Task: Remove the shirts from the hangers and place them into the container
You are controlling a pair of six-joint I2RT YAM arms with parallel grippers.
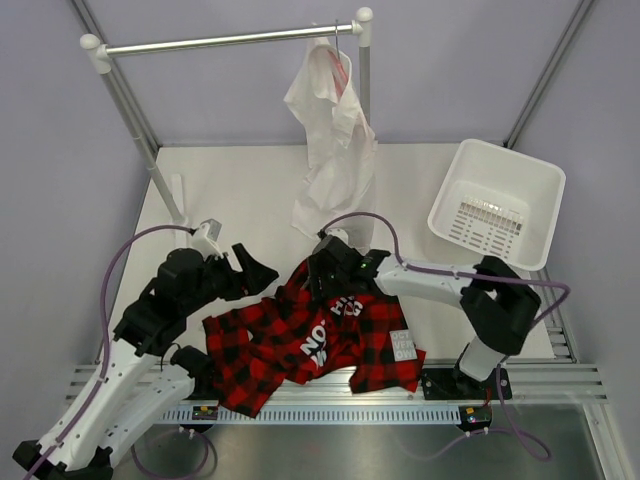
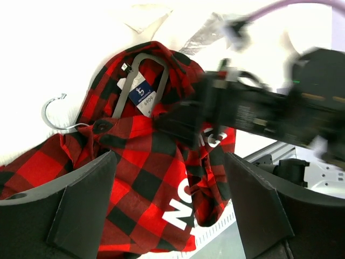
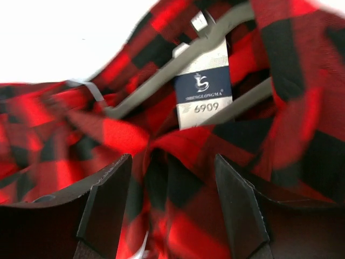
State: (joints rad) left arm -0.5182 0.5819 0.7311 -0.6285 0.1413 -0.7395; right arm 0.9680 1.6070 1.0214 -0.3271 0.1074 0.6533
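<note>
The metal hook should stay free for my left gripper, so my right gripper should next grab the plaid shirt's collar cloth (image 2: 145, 129) beside the hanger.
The red-and-black plaid shirt (image 1: 310, 345) lies crumpled on the table near the front edge. A grey-brown hanger (image 2: 143, 70) sits inside its collar, metal hook (image 2: 51, 110) sticking out, and a tag (image 3: 204, 86) hangs there. My left gripper (image 1: 258, 272) hovers open at the shirt's left, nothing between its fingers (image 2: 91, 199). Directly over the collar area, my right gripper (image 1: 322, 285) is open with plaid cloth (image 3: 178, 162) below the jaws. The white shirt (image 1: 330, 130) hangs from a pink hanger (image 1: 343, 70). The white container (image 1: 497, 205) sits at the right, tilted.
A silver rail (image 1: 230, 40) with white knobs spans the back on two uprights. The left upright's foot (image 1: 180, 200) stands near my left arm. A metal track (image 1: 330, 400) runs along the front edge under the shirt's hem.
</note>
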